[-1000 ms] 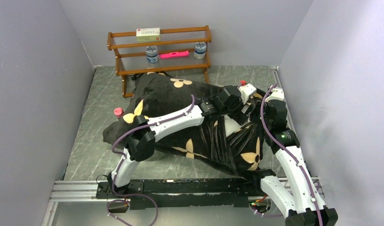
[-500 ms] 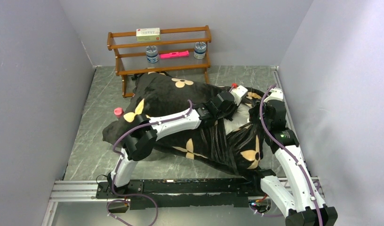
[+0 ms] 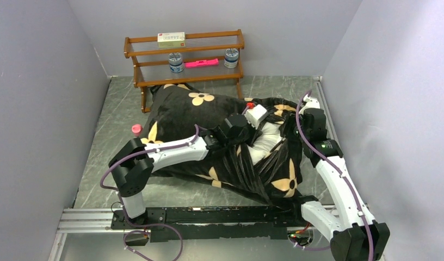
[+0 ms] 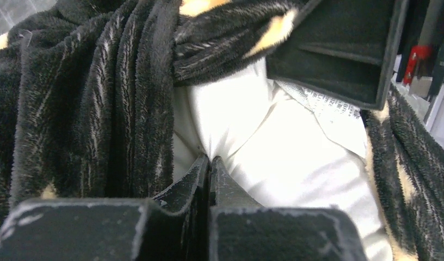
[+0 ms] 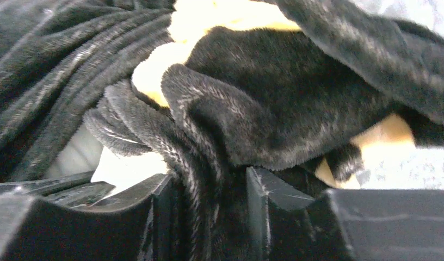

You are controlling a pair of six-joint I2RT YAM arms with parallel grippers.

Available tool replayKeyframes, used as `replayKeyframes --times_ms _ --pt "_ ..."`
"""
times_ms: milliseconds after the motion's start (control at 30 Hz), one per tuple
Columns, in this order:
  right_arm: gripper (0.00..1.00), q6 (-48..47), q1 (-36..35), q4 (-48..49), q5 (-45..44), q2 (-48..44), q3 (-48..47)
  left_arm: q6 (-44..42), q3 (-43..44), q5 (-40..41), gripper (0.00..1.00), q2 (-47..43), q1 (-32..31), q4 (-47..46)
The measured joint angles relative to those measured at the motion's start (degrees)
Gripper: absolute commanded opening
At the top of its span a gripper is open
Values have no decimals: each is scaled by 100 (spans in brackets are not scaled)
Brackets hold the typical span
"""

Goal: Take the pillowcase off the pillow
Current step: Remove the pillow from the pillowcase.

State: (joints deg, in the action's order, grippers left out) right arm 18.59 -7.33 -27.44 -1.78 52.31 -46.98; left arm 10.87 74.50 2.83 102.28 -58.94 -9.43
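I should next grab the pillowcase with my right gripper by the fold at its open rim. The pillowcase's opening then stays free to let the white pillow out.
The black plush pillowcase with tan flowers lies bunched across the table, its mouth open at the right. The white pillow shows through that opening. My left gripper reaches into the opening and is shut on a pinch of the pillow's white fabric; creases radiate from the left gripper. Black folds of the pillowcase hang to its left. My right gripper sits at the right rim of the opening. In the right wrist view the right gripper has its jaws apart, with a fold of the pillowcase lying between them.
A wooden shelf at the back holds a box, two jars and a pink object. A small pink cap lies on the table left of the pillowcase. Grey walls close in on both sides. A metal rail runs along the near edge.
My left gripper has shut on the pillow and drawn back toward the left. The whole bundle has shifted left with it. My right gripper's jaws have parted from their grip on the pillowcase.
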Motion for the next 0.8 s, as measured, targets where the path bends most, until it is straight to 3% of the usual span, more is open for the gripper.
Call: replayKeyframes --times_ms 133,300,400,500,800 --pt "56 -168 7 4 485 201 -319 70 -264 -59 5 -210 0 -131" --pt "55 -302 11 11 750 516 -684 98 -428 -120 5 -306 -2 -251" --pt "49 -317 11 11 756 629 -780 101 -474 -142 5 -337 -17 -291" --pt "42 -297 9 4 621 717 -798 105 -525 -146 5 -374 -24 -337" --pt "41 -186 -57 -125 -378 649 -798 195 -841 -155 5 -588 -39 -525"
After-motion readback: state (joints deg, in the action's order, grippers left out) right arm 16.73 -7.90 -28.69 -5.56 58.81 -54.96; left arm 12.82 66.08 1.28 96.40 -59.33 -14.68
